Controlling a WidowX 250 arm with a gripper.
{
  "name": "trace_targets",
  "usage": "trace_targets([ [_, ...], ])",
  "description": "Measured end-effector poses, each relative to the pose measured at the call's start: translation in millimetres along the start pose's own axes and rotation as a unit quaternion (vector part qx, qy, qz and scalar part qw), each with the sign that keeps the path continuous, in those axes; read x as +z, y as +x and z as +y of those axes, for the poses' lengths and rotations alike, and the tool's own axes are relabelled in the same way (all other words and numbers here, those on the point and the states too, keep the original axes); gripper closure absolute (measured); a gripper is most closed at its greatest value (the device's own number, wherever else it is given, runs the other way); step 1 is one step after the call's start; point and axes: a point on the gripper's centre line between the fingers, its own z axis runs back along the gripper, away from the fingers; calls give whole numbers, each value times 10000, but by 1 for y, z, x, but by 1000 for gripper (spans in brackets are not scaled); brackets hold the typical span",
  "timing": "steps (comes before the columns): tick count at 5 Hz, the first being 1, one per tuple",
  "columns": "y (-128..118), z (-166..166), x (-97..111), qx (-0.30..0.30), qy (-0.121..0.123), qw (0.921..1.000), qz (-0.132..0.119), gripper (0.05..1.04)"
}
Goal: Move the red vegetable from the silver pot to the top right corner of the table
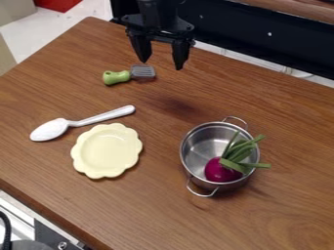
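My gripper reaches the red vegetable [220, 171] next and grabs its green leaves, to move the vegetable out of the silver pot.
The black gripper [161, 61] hangs over the back part of the table, at the top of the view, with its two fingers spread apart and nothing between them. Well below it and to the right stands the silver pot [196, 141], upright, with one loop handle at the back and one at the front. Inside the pot lies the red vegetable [220, 171], a purple-red bulb near the front wall. Its green leaves point up and right, some reaching past the pot's right rim. The wooden table [293, 132] extends to the right of the pot.
A spatula with a green handle [116, 77] lies just left of and below the gripper. A white spoon [51, 130] is at the left, with a pale yellow scalloped plate [108, 150] beside it. A dark panel [248, 39] runs behind the table's back edge.
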Motion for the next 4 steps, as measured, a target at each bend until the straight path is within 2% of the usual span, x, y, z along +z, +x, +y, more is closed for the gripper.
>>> trace_targets([
  [1, -8, -1, -12, 26, -37, 9998, 211, 85],
  [2, -17, -5, -14, 36, -134, 9991, 400, 85],
  [4, -26, -25, 10, 65, -481, 9976, 503, 84],
])
